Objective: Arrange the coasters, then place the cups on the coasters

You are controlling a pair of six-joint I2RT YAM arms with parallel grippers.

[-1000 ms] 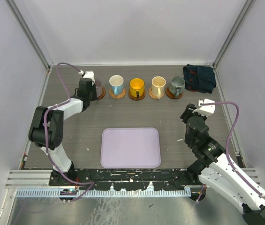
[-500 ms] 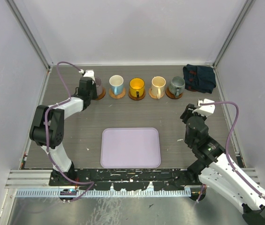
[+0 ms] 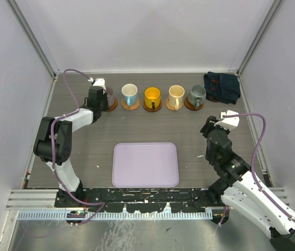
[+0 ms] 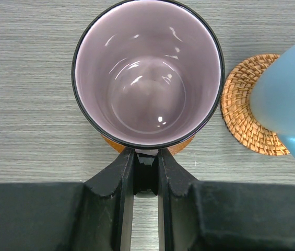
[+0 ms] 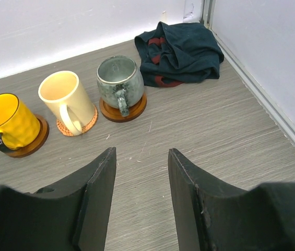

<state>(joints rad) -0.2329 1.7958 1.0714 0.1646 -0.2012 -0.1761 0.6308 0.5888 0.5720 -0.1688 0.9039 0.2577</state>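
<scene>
The purple-grey cup rests on its brown coaster and would stay standing, so the left gripper should open now.
Five cups stand in a row at the back, each on a coaster: purple-grey, light blue, orange-yellow, cream and grey-green. My left gripper is shut on the handle of the purple-grey cup, which rests on a brown coaster. The light blue cup sits beside it on a woven coaster. My right gripper stands open over bare table, well short of the grey-green cup and the cream cup.
A lavender tray lies at the table's near middle. A dark crumpled cloth fills the back right corner, just right of the grey-green cup. Walls close in the table on three sides.
</scene>
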